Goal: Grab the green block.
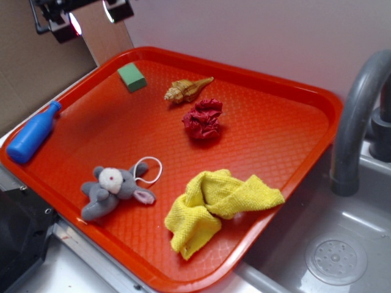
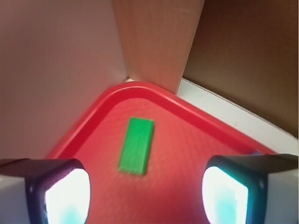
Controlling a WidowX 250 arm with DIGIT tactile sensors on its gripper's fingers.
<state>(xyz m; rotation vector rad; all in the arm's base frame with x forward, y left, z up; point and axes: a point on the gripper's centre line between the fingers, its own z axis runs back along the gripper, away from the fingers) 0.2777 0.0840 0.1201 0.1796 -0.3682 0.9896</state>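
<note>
My gripper grabs the green block (image 1: 132, 76) by its two long sides next, since the block is oblong, long from end to end and narrow across.
The green block (image 1: 132, 76) lies flat near the far left corner of the orange tray (image 1: 293, 91). In the wrist view the green block (image 2: 136, 145) sits on the tray floor, ahead of and between the two fingers. My gripper (image 1: 91, 18) hangs high above the tray's far left corner, only its fingertips showing at the top edge of the exterior view. The gripper (image 2: 145, 196) is open, with nothing between its glowing pads (image 2: 65, 196), and it stays well clear of the block.
On the tray lie a golden seashell toy (image 1: 186, 90), a crumpled ball of red paper (image 1: 204, 119), a grey plush mouse (image 1: 113, 189) and a yellow towel (image 1: 214, 204). A blue bottle (image 1: 33, 132) rests on the left rim. A grey faucet (image 1: 357, 116) and sink (image 1: 342, 244) stand right. A cardboard wall (image 2: 159, 42) rises behind the corner.
</note>
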